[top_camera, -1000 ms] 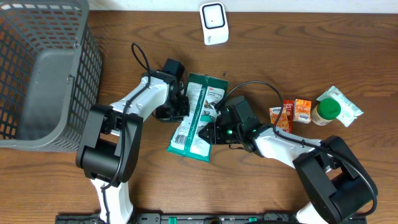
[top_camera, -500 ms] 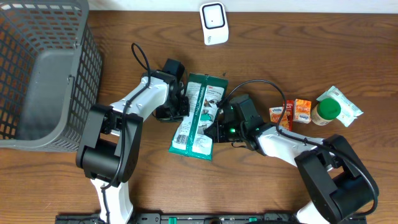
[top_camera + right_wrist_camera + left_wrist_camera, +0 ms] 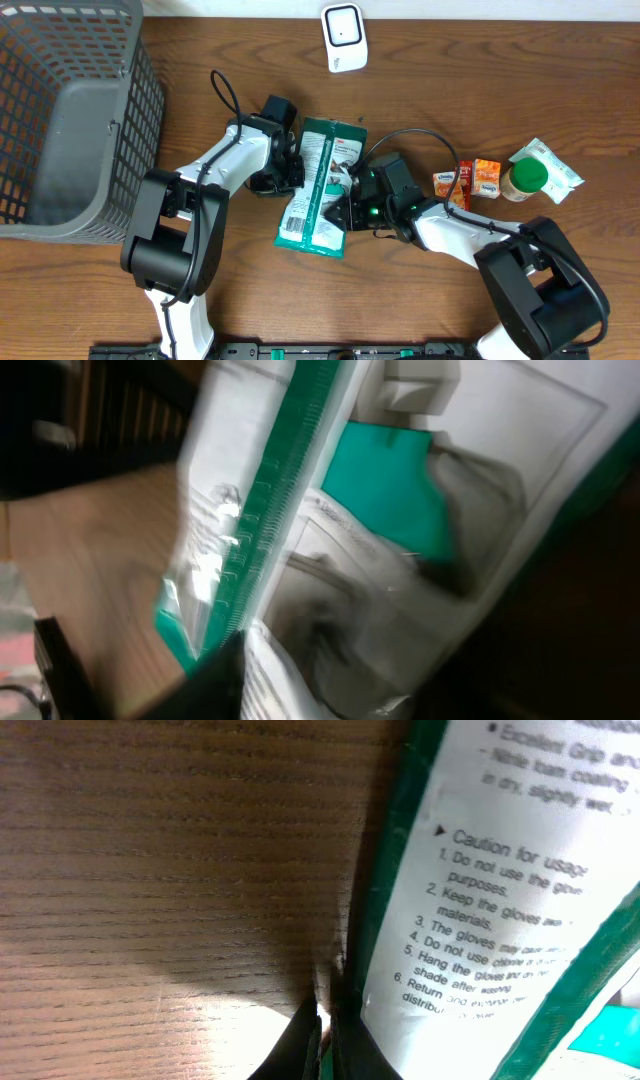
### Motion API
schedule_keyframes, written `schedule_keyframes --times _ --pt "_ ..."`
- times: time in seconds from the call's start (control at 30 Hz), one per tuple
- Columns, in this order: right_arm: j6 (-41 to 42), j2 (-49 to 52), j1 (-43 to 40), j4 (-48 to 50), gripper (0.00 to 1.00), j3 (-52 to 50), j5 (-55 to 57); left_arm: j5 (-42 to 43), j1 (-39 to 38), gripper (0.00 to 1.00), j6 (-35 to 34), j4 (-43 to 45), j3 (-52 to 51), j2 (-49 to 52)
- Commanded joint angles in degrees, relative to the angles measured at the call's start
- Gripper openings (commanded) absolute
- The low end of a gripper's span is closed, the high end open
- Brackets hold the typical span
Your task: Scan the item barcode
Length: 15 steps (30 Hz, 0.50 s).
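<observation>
I will grab the glove package (image 3: 318, 190) next with my right gripper, by its long edge away from the barcode. That will leave the barcode uncovered to scan.
The item is a green and white glove package (image 3: 318, 190) lying flat mid-table, its printed back up (image 3: 500, 890). My left gripper (image 3: 291, 172) is shut on the package's left edge, and the black fingertips (image 3: 340, 1045) pinch the green border. My right gripper (image 3: 346, 206) is at the package's right edge. In the right wrist view the package (image 3: 380, 510) fills the space between the wide-set fingers (image 3: 215, 680), and the picture is blurred. The right gripper (image 3: 340, 680) looks open. A white scanner (image 3: 344, 38) stands at the far edge of the table, apart from the package.
A grey plastic basket (image 3: 140, 90) fills the left end of the table. At the right lie two small orange cartons (image 3: 452, 186), a green-lidded jar (image 3: 525, 180) and a white and green packet (image 3: 553, 167). A black cable loops behind each arm.
The package's near end has slid a little to the right. The right gripper has shifted slightly right along it. The left gripper keeps its hold.
</observation>
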Motion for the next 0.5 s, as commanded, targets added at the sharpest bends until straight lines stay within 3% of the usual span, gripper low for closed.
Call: schedule_keyframes --times 0.0,0.2,0.47 --pt "1.2 0.5 -0.2 0.8 0.66 -0.3 3.7 -0.6 -1.2 0.08 -0.3 0.9 -2.4 1.2" --pt "1.2 0.5 0.6 1.9 0.65 -0.3 4.1 -0.6 -2.1 0.08 -1.2 3.7 -5.6 1.2" --pt "-0.1 0.6 2.6 4.9 0.31 -0.3 4.0 -0.6 -2.3 0.08 -2.1 4.3 -7.0 1.2"
